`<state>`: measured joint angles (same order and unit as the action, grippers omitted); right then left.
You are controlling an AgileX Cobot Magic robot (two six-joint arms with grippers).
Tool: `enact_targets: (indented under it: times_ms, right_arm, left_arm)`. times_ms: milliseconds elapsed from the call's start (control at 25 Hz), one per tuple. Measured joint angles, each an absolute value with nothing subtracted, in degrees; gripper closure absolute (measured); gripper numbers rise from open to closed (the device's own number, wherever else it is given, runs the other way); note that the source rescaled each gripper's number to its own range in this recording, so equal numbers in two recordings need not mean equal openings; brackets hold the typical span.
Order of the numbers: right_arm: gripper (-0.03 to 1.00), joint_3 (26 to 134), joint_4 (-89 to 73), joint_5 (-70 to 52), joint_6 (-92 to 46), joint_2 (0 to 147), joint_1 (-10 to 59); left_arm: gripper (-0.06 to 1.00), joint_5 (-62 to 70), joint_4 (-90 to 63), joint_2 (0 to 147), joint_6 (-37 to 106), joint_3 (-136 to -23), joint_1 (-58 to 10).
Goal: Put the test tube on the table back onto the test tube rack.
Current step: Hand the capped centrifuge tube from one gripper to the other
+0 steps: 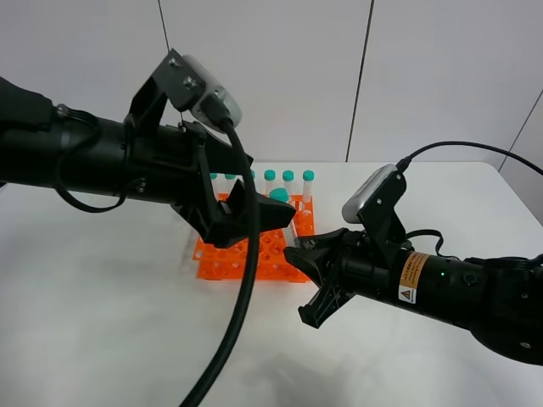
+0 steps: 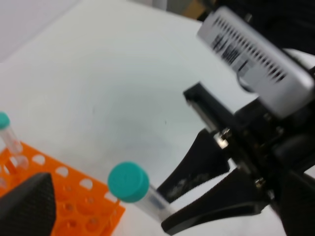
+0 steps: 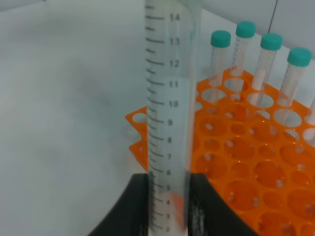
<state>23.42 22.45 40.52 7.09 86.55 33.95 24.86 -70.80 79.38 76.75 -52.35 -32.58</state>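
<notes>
My left gripper is going to grip the tube by its end with the teal cap (image 1: 279, 195) next. That keeps the tube's lower end free for the orange test tube rack (image 1: 263, 254).
My right gripper (image 1: 295, 246) is shut on the lower part of a clear test tube (image 3: 170, 98), which it holds cap up just off the near right edge of the orange test tube rack (image 1: 263, 254). The tube's teal cap (image 1: 278, 195) rises into the gap of my open left gripper (image 1: 254, 216), which hovers over the rack. Nothing touches the cap, as far as the views show. In the left wrist view the cap (image 2: 128, 182) stands beside one dark left finger (image 2: 27, 206), with the right gripper (image 2: 165, 209) clamped lower on the tube.
Several more teal-capped tubes (image 3: 220, 49) stand in the rack's far row (image 1: 288, 182). Many of the rack's holes (image 3: 246, 162) hold nothing. White table (image 1: 102, 322) surrounds the rack. A black cable (image 1: 242, 305) hangs from the left arm down across the front.
</notes>
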Motion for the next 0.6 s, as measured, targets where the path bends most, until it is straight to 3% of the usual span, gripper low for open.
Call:
enact_targets:
  times_ms: [600]
  right_arm:
    - [0.94, 23.42, 22.45, 41.52, 7.09, 86.55, 33.95]
  left_arm:
    - [-0.06, 24.37, -84.40, 86.25, 86.51, -54.86, -32.58]
